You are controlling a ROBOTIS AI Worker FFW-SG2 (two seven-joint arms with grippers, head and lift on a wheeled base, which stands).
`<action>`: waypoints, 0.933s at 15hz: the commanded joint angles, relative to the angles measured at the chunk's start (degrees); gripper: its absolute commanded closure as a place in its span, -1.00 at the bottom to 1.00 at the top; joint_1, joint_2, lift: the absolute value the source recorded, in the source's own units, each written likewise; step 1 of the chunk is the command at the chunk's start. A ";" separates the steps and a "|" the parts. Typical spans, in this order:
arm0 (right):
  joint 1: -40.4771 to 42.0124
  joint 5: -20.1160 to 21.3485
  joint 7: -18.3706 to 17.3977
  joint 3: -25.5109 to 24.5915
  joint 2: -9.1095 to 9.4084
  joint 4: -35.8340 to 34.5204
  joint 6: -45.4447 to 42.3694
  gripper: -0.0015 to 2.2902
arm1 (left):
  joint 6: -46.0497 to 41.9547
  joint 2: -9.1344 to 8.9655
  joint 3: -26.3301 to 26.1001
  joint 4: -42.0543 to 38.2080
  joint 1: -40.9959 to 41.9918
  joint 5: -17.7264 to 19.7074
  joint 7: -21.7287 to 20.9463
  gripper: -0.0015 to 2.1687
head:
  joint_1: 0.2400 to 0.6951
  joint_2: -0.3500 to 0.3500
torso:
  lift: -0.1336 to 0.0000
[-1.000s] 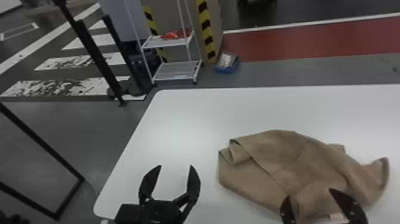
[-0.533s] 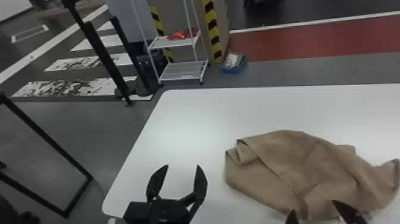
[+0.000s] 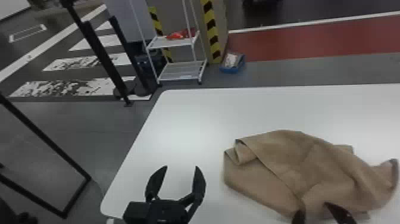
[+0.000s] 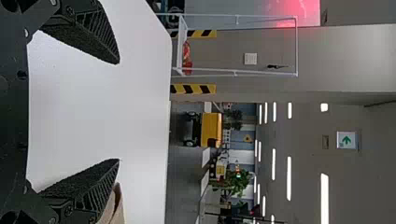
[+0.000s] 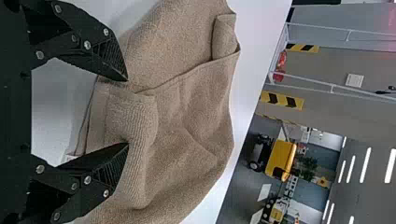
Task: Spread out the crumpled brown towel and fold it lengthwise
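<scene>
The right gripper pinches the towel's folded-over corner (image 3: 238, 152) next, which stands up from the crumpled cloth (image 3: 303, 166).
The crumpled brown towel (image 3: 300, 166) lies on the white table (image 3: 190, 119), its left corner folded over and its right end bunched up. Left of the towel, my left gripper (image 3: 181, 171) stands open above bare table. In the left wrist view the left gripper (image 4: 119, 112) has nothing between its fingers, and a bit of towel (image 4: 116, 210) shows beside one of them. My right gripper (image 3: 315, 208) is at the towel's near edge. From the right wrist view, the right gripper (image 5: 127, 112) is open, with a raised fold of towel (image 5: 135, 116) at its fingertips.
The table's left edge runs beside my left gripper. Beyond the table stand a white shelf cart (image 3: 178, 71) and a blue bin (image 3: 233, 64) on the floor. Black metal frame bars (image 3: 44, 149) stand to the left of the table.
The head view has shifted, so the table and towel sit slightly farther right in it. The right gripper has lowered toward the towel. The towel keeps its shape.
</scene>
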 commanded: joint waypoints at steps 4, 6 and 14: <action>-0.11 0.00 0.00 -0.12 0.00 0.13 -0.39 -0.15 | 0.00 -0.09 0.00 0.29 -0.08 0.06 0.00 -0.86 | 1.00 0.97 | -0.80; 0.15 0.00 -0.17 -0.29 0.00 -0.22 -0.91 0.13 | 0.00 -0.09 0.00 0.29 -0.08 0.06 0.00 -0.86 | 1.00 0.97 | -0.80; 6.92 -0.09 1.06 -13.39 -0.18 -11.65 -1.97 0.13 | -0.18 0.18 0.00 0.29 -0.08 0.41 0.00 -0.86 | 1.00 0.73 | -0.80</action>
